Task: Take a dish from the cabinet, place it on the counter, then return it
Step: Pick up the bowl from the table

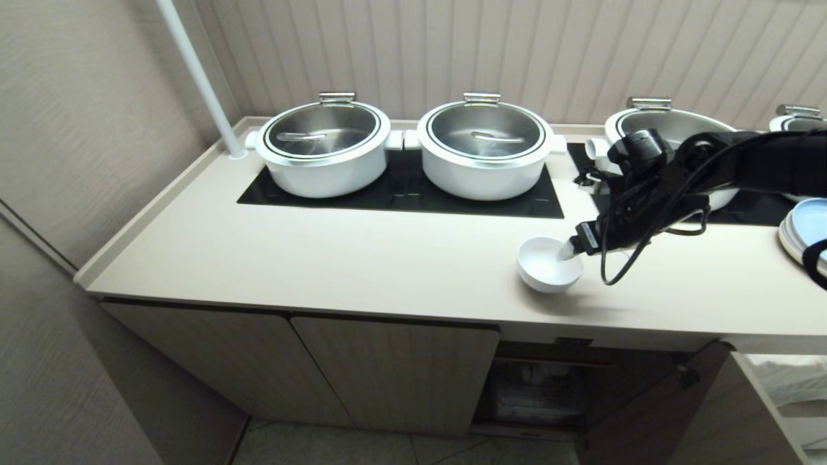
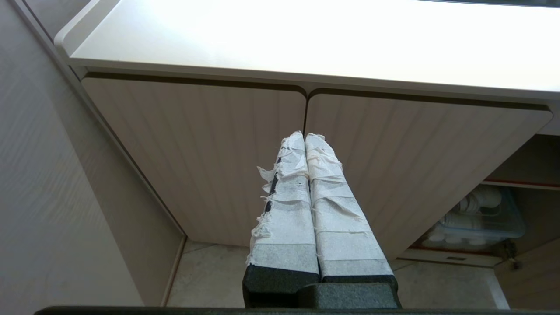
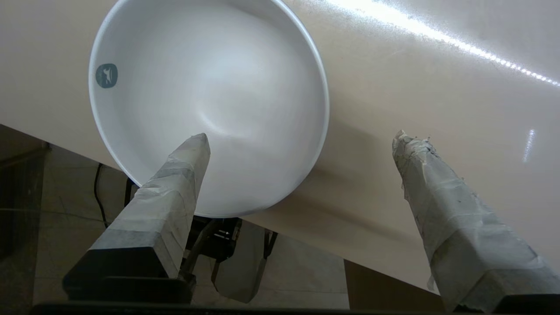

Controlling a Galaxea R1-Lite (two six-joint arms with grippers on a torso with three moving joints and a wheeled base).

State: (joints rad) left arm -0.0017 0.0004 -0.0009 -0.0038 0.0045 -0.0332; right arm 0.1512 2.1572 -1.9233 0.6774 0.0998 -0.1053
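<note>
I need to lower my right gripper before it closes on the dish: its fingers are on both sides of the dish's rim [image 1: 581, 265] [image 3: 323, 139] but high above the counter.
The dish [image 1: 549, 263], a small white bowl, stands upright on the counter [image 1: 323, 258] near its front edge, above the open part of the cabinet [image 1: 394, 374]. My right gripper [image 1: 572, 248] reaches it from the right and is open. In the right wrist view one taped finger [image 3: 175, 188] is over the inside of the dish [image 3: 210, 100] and the other finger [image 3: 442, 197] is well outside it over the counter [image 3: 415, 78]; the right gripper [image 3: 301, 138] holds nothing. My left gripper [image 2: 304, 135] is shut and empty, parked low in front of the closed cabinet doors [image 2: 197, 153].
Large white pots with glass lids [image 1: 323, 152] [image 1: 484, 148] [image 1: 672, 129] stand on black glass panels behind. Pale-blue plates [image 1: 807, 226] are stacked at the far right. A cabinet door [image 1: 652, 413] hangs open; a clear box of cups [image 2: 477, 218] sits on the shelf inside. A white pole [image 1: 197, 77] rises at the back left.
</note>
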